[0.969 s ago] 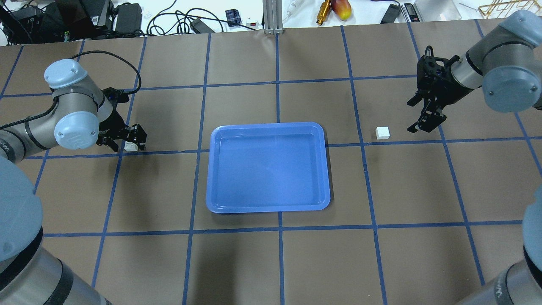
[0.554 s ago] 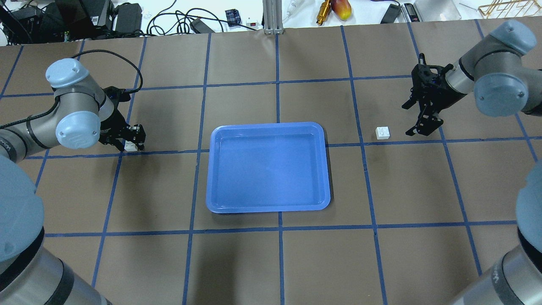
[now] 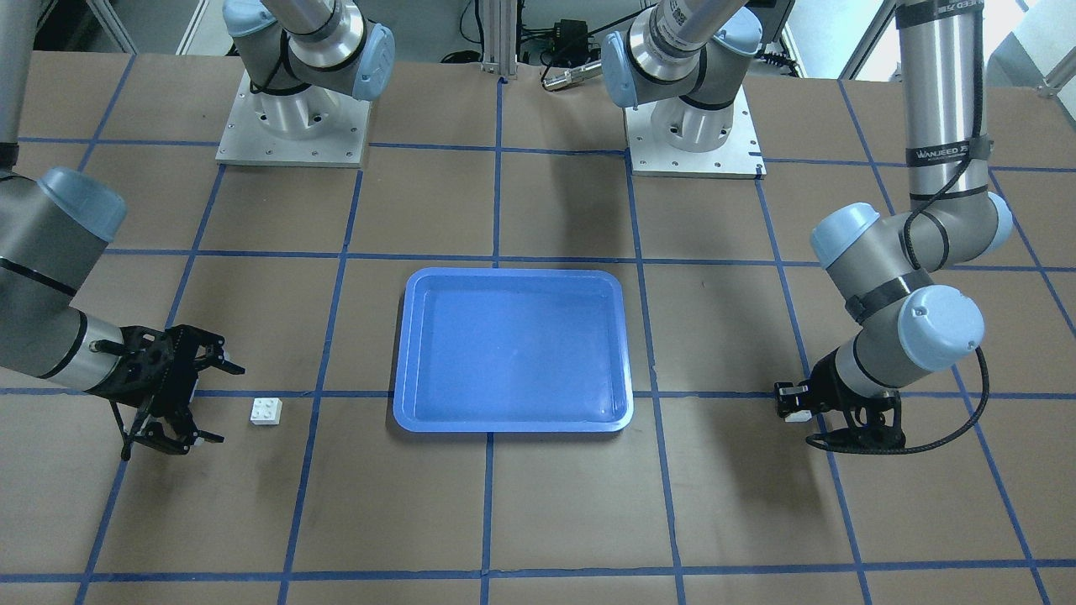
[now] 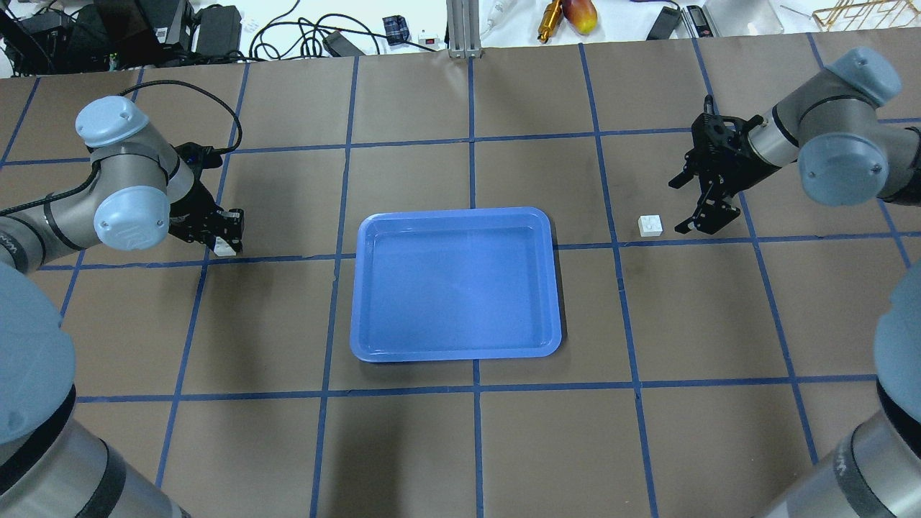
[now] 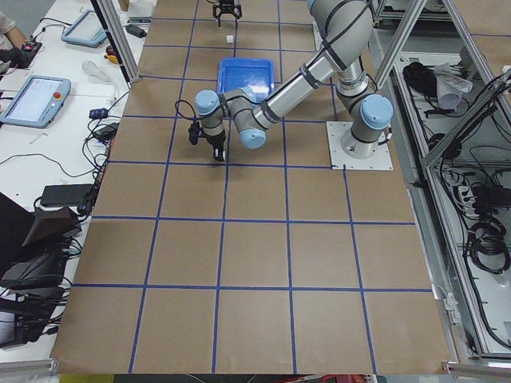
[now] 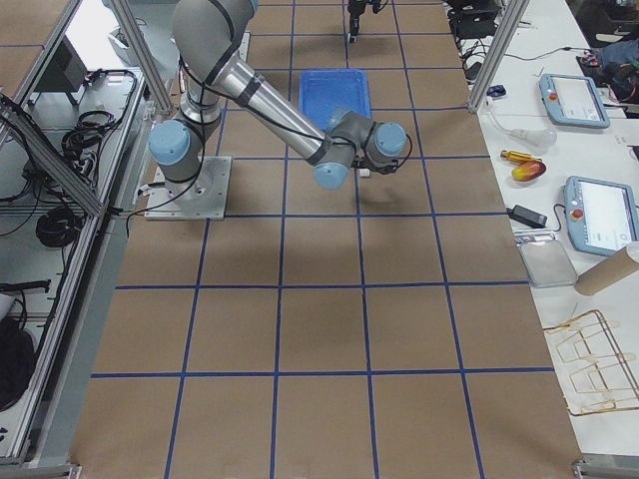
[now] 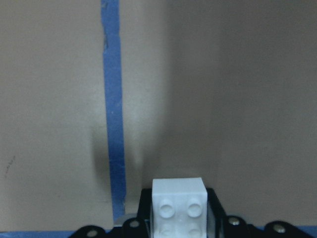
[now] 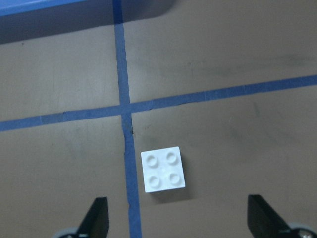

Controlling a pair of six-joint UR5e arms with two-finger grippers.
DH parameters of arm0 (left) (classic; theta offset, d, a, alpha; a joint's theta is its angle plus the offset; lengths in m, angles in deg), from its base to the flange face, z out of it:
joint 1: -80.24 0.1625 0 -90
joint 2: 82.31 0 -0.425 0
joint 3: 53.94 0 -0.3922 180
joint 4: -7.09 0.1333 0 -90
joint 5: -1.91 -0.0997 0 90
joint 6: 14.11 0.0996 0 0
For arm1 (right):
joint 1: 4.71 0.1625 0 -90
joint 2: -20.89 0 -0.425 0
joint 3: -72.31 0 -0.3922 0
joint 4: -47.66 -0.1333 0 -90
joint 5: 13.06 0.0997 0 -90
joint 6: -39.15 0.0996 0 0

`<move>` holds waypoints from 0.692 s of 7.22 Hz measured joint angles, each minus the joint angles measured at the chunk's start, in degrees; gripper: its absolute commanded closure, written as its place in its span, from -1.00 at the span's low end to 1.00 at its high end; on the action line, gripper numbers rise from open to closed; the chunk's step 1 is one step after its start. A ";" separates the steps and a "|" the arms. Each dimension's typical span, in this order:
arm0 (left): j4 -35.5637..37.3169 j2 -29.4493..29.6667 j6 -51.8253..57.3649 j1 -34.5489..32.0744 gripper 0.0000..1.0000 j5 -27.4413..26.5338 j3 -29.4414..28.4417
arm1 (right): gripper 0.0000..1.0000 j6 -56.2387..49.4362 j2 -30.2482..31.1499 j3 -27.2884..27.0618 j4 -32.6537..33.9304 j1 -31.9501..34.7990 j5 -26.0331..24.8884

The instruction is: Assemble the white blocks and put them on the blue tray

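The white block needs to be joined with its twin over the blue tray [image 3: 512,349]. My right gripper will grab the block by its studless sides next.
The blue tray [image 4: 455,284] lies empty at the table's middle, also in the front-facing view [image 3: 513,349]. My left gripper [image 4: 224,239] is shut on one white block [image 4: 225,249], low over the table left of the tray. The left wrist view shows that block [image 7: 179,210] studs up between the jaws. The other white block [image 4: 650,225] lies on the table right of the tray. My right gripper [image 4: 682,207] is open, tilted low just right of it. In the right wrist view this block [image 8: 163,170] lies ahead of the spread fingers [image 8: 96,220].
Blue tape lines grid the brown table. Cables, tools and a yellow-red object [image 4: 580,14] lie beyond the far edge. The two arm bases [image 3: 290,126] [image 3: 693,139] stand at the robot's side of the table.
The left gripper's jaws have closed on the white block left of the tray. The right gripper has moved left and lower, closer to the other block.
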 measured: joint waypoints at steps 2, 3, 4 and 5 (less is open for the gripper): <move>-0.54 -1.01 -0.22 -0.74 0.47 0.20 -0.30 | -1.00 -1.98 -1.17 -0.59 3.01 0.02 1.66; -1.93 -2.45 -0.42 -2.24 0.48 0.64 -0.24 | -0.91 -3.69 -1.83 -0.57 3.52 0.03 1.80; -4.24 -4.46 -0.89 -4.56 0.48 1.38 -0.05 | -0.92 -4.72 -2.22 -0.66 3.43 0.06 1.82; -6.08 -6.58 -1.43 -7.17 0.48 2.76 0.29 | -0.91 -5.18 -2.47 -0.89 3.06 0.09 1.55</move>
